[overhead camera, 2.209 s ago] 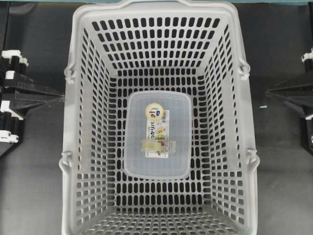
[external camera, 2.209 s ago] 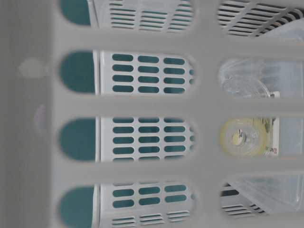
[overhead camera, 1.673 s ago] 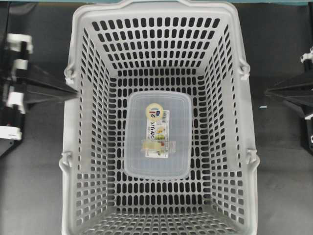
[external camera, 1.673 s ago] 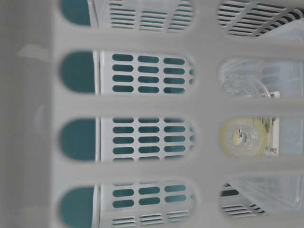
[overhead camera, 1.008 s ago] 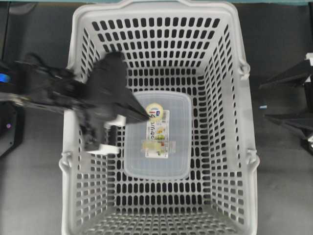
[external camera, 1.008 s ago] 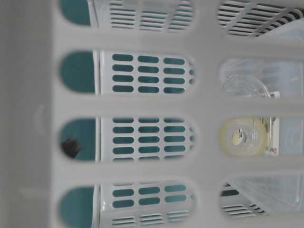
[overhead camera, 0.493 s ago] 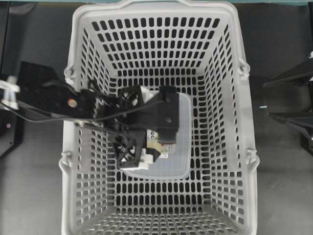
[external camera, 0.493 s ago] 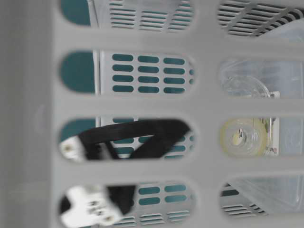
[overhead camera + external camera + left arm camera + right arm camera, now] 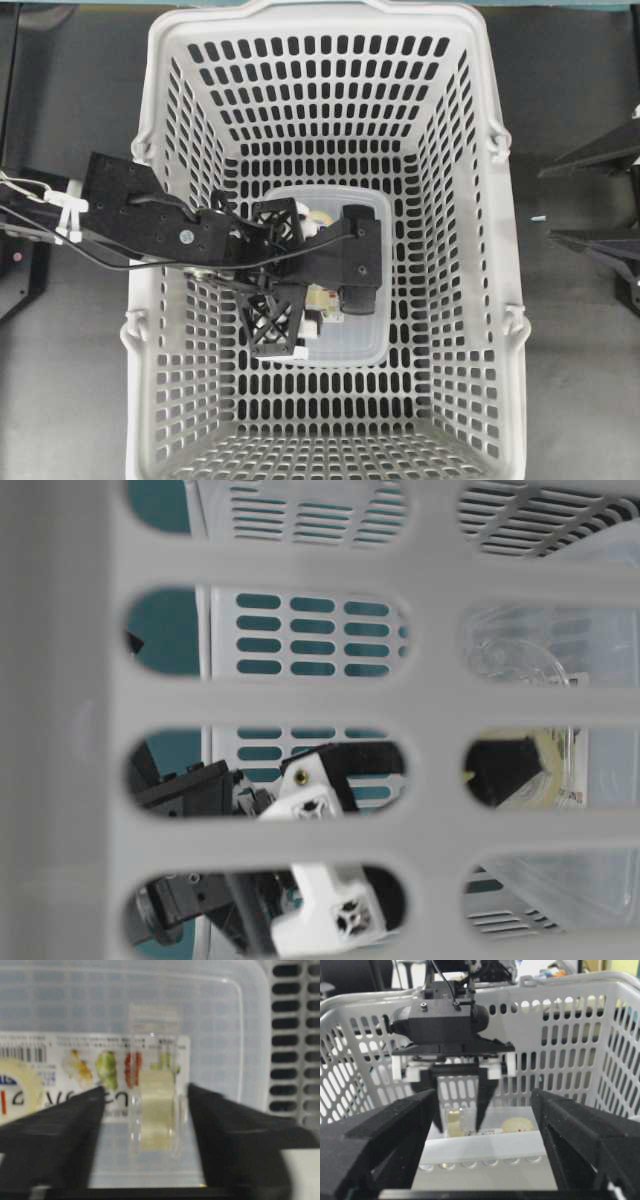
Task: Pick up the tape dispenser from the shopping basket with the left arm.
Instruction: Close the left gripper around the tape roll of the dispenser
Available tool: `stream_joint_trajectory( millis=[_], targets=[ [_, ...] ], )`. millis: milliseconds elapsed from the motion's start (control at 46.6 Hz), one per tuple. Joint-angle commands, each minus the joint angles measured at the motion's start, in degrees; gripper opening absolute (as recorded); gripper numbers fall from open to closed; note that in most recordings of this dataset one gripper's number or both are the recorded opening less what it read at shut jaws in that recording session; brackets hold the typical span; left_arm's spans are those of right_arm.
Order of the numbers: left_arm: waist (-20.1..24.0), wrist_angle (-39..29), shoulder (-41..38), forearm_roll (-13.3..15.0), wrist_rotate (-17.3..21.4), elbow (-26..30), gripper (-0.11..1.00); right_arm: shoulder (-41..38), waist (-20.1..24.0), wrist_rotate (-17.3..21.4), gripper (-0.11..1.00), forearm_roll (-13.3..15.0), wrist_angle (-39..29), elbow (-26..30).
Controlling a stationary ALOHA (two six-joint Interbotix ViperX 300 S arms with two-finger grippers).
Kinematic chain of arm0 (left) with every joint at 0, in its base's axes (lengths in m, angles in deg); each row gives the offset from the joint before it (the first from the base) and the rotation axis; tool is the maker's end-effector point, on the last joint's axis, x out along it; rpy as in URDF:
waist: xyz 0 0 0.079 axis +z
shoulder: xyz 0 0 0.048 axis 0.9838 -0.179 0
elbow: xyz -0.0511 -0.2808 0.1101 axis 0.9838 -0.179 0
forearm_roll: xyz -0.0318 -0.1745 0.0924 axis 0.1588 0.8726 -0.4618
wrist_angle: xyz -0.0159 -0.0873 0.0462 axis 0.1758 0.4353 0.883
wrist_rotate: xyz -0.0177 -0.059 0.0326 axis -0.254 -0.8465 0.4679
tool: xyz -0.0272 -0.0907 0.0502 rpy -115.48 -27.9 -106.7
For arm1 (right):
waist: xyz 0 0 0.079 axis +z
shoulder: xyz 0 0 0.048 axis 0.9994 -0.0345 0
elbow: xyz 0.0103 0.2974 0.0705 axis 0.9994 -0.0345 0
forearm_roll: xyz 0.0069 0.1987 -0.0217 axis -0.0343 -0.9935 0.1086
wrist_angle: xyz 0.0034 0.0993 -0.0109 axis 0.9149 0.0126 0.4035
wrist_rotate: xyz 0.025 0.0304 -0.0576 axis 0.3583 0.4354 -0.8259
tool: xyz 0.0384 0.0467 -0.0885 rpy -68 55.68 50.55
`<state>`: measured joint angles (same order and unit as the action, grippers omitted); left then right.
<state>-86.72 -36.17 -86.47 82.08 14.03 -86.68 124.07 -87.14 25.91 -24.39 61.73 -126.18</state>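
I will next pick up the tape dispenser with my left gripper by its roll end [image 9: 156, 1112], because a long clear arm [image 9: 154, 1037] reaches past the cream roll.
The tape dispenser [image 9: 156, 1110], a small clear piece with a cream roll, lies on the clear food container's lid [image 9: 215, 1020] in the light-grey shopping basket [image 9: 150, 100]. My left gripper [image 9: 146, 1091] is down inside the basket, open, with a black finger [image 9: 65, 1135] on either side of the dispenser and a gap at each side. In the overhead view the left gripper [image 9: 315, 292] covers most of the dispenser [image 9: 322, 303]. The right wrist view shows the dispenser [image 9: 454, 1121] between the left fingers [image 9: 485, 1102]. My right gripper [image 9: 560, 205] is open and empty outside the basket.
The food container [image 9: 370, 340] sits mid-floor in the basket, and a round cream roll of tape [image 9: 517, 1124] is on its lid. Tall slotted basket walls [image 9: 460, 200] surround the left arm. The right gripper [image 9: 482, 1160] faces the basket's near wall from outside.
The left arm swung in from the left, over the basket wall, and lowered its open gripper around the tape dispenser. The right gripper's fingers spread apart.
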Motion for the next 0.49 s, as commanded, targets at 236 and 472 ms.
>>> stream_joint_trajectory(
  millis=[236, 472],
  targets=[
    [-0.2, -14.2, 6.5, -0.2, 0.7, 13.1, 0.28, -0.3, 0.0, 0.2, 0.73, -0.2, 0.3, 0.6],
    [-0.3, -29.7, 7.5, -0.2, 0.4, 30.4, 0.28, -0.2, 0.1, 0.1, 0.73, -0.2, 0.4, 0.6]
  ],
)
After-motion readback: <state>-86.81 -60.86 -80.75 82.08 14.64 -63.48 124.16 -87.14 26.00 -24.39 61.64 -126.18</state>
